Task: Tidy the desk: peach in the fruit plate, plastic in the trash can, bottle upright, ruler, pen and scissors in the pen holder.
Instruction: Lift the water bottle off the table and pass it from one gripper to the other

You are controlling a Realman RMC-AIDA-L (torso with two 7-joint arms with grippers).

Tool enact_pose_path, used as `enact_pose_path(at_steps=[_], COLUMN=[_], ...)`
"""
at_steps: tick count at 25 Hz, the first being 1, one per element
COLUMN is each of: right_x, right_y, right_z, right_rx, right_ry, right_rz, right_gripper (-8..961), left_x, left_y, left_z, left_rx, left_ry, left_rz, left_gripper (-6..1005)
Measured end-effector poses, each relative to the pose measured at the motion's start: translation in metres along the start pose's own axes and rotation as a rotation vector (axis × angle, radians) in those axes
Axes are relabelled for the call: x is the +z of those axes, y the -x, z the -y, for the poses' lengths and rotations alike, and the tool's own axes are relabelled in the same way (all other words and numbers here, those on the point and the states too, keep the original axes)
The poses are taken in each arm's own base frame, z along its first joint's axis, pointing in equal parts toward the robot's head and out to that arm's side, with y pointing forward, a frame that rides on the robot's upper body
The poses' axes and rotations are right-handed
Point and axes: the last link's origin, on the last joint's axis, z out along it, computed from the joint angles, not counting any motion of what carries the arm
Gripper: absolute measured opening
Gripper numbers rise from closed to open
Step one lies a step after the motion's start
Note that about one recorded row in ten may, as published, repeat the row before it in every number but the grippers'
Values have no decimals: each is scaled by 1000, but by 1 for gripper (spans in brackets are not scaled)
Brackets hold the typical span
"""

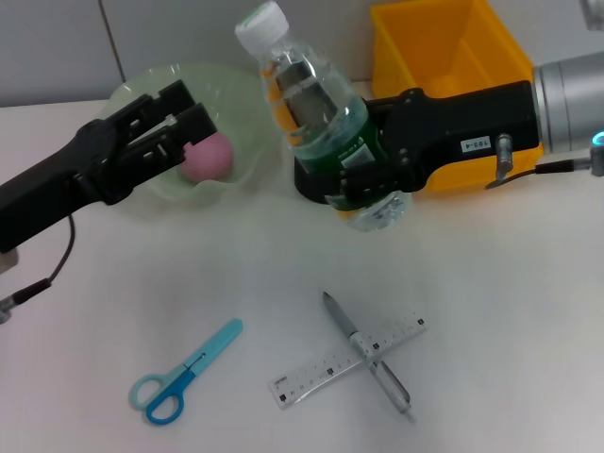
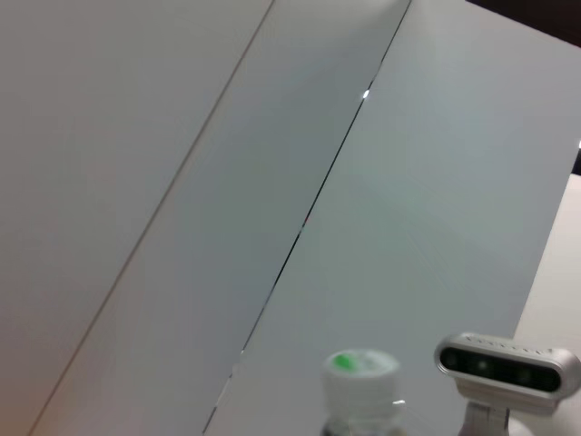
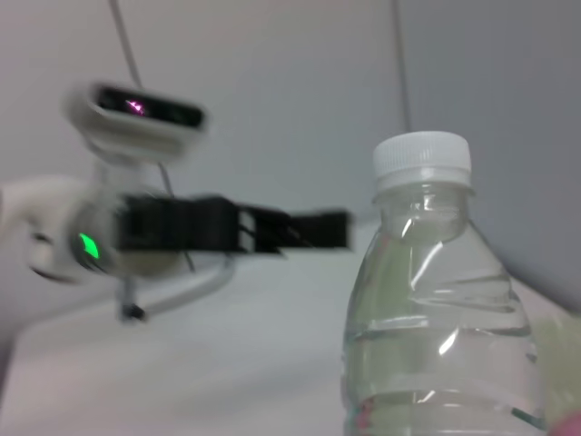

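My left gripper should move toward the bottle's white cap (image 1: 262,26) (image 2: 360,381) before it closes on the cap, because its fingers don't reach the cap yet.
A pink peach (image 1: 209,158) lies in the pale green fruit plate (image 1: 236,94) at the back left. My left gripper (image 1: 192,108) is held open, high above the peach. My right gripper (image 1: 354,168) is shut on the clear water bottle (image 1: 307,85), held tilted above the table with its white cap toward the back left. The bottle also shows in the right wrist view (image 3: 434,309), and its cap shows in the left wrist view (image 2: 361,374). Blue scissors (image 1: 185,373), a clear ruler (image 1: 344,362) and a silver pen (image 1: 368,354) lying across it rest on the table in front.
A yellow bin (image 1: 444,52) stands at the back right, behind my right arm. A black pen holder shows partly behind the bottle and my right gripper, but no plastic scrap shows in view. The left gripper (image 3: 309,229) shows farther off in the right wrist view.
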Motion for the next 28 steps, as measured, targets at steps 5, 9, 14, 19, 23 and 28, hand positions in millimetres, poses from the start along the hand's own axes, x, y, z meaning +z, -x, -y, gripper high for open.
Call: enact_pose_path(at_steps=[5, 9, 14, 19, 23, 28], right_x=[4, 11, 19, 23, 27, 30], right_y=[-6, -8, -10, -12, -12, -14], right_z=[-5, -7, -9, -10, -11, -12], right_rx=[-16, -14, -8, 0, 6, 13], right_ry=[51, 83, 111, 128, 145, 157], right_rz=[79, 90, 93, 91, 85, 80], right_gripper=[770, 770, 770, 770, 769, 769], left_x=[13, 18, 22, 27, 28, 32], left_y=[-1, -2, -2, 0, 0, 1], left_z=[1, 0, -1, -2, -2, -4], left_rx=[7, 14, 23, 36, 44, 44], left_ry=[23, 35, 50, 66, 70, 84], left_rz=[-27, -54, -57, -61, -61, -55], left_gripper=[797, 796, 796, 796, 796, 796])
